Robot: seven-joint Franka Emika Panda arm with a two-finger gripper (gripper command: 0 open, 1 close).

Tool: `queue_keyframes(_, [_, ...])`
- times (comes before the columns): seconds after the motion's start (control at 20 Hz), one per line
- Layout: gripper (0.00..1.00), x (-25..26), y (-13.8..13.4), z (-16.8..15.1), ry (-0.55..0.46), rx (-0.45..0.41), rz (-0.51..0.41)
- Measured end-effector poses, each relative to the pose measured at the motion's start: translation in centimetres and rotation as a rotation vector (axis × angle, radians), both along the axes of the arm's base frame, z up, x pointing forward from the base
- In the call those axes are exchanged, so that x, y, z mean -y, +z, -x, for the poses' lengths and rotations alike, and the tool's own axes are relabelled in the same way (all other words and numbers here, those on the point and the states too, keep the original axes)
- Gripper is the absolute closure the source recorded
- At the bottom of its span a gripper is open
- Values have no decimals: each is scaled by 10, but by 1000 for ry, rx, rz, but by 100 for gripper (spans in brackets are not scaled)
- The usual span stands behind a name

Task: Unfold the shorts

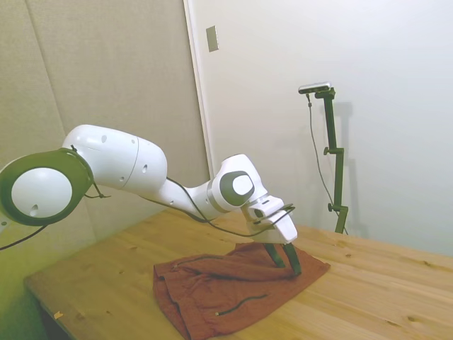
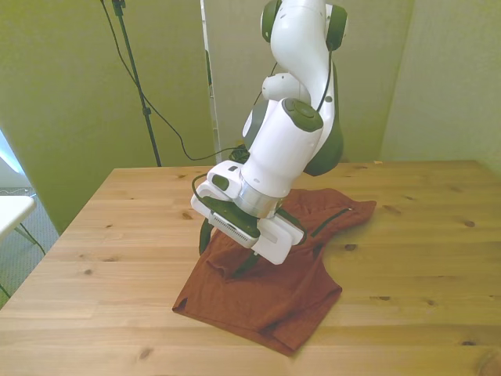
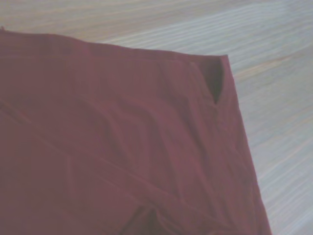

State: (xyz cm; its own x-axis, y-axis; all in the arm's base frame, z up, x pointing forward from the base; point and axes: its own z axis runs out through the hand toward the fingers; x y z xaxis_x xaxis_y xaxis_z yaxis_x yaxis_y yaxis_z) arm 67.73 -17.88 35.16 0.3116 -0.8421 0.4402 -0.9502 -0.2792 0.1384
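Note:
A small fold stands up between my open fingers, while the surrounding cloth [image 1: 212, 289] lies flat. My gripper needs to pinch the shorts by that raised fold [image 1: 284, 271] next.
The rust-orange shorts [image 2: 274, 294] lie wrinkled and partly folded on the wooden table [image 2: 117, 235], with a thin dark pocket zipper [image 2: 333, 219] toward the front view's right. In the side view the shorts [image 1: 219, 287] spread beneath the arm, the zipper [image 1: 241, 304] near the table's front. My gripper [image 2: 225, 252] is open, its two dark fingers pointing down and spread over the fabric near the shorts' edge on the front view's left. From the side, the gripper [image 1: 287, 263] has its tips at the cloth's surface. The wrist view is filled with shorts [image 3: 122, 147] and shows a hem corner with a small slit [image 3: 215, 81].
Bare wood [image 1: 382, 283] surrounds the shorts on all sides. The tabletop runs on below the shorts' hem in the front view. A white surface [image 2: 12, 211] stands off the table at the front view's left.

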Motion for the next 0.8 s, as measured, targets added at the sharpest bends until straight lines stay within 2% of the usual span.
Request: queue_keyframes(0.8, [100, -8, -10, 9, 14, -15, -14])
